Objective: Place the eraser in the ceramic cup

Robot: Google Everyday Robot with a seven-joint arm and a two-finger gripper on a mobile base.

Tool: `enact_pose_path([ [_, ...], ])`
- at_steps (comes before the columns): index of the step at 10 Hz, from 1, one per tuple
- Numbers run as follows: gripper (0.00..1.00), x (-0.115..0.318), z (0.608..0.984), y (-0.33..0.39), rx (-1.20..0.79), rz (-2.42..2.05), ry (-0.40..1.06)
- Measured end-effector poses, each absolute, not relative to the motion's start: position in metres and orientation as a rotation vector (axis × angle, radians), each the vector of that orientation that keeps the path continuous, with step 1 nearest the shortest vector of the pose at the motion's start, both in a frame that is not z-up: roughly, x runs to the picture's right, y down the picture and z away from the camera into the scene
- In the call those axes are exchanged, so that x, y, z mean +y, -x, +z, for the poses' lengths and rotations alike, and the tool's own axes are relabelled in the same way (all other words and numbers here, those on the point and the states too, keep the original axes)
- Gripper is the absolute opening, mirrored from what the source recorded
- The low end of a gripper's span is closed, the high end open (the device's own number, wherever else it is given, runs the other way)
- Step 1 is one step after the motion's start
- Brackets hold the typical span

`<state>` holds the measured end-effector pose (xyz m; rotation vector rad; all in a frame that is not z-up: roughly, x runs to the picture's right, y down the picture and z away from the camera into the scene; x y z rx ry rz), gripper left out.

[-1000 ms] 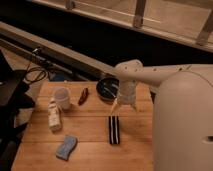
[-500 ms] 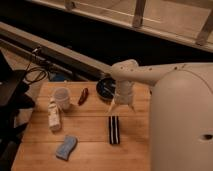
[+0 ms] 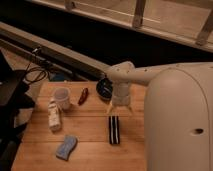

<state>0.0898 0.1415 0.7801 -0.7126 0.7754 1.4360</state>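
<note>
My gripper needs to stand the eraser in the ceramic cup [image 3: 62,97], so it should next grab the black eraser by its narrow end [image 3: 115,119].
The eraser [image 3: 114,129], a slim black block with white lengthwise stripes, lies flat on the wooden table [image 3: 90,150], right of the middle. The ceramic cup [image 3: 62,97], a small white mug, stands upright at the table's back left. My gripper [image 3: 120,109] hangs from the white arm just above the eraser's far end, fingers pointing down and spread apart, holding nothing. The cup is well to the left of the gripper.
A dark round bowl [image 3: 105,88] sits at the back edge, just left of my arm. A small red object [image 3: 83,96] lies between cup and bowl. A white bottle [image 3: 53,115] lies at the left. A light-blue sponge [image 3: 66,146] lies front left. My white body [image 3: 180,125] fills the right.
The arm has moved slightly left and down, keeping the gripper just above the eraser's far end. The objects have not moved.
</note>
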Motion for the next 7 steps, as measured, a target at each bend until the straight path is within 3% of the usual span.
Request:
enact_pose_path([
  [7,0.8,0.179,0.798,-0.04,0.697,1.323,0.837],
])
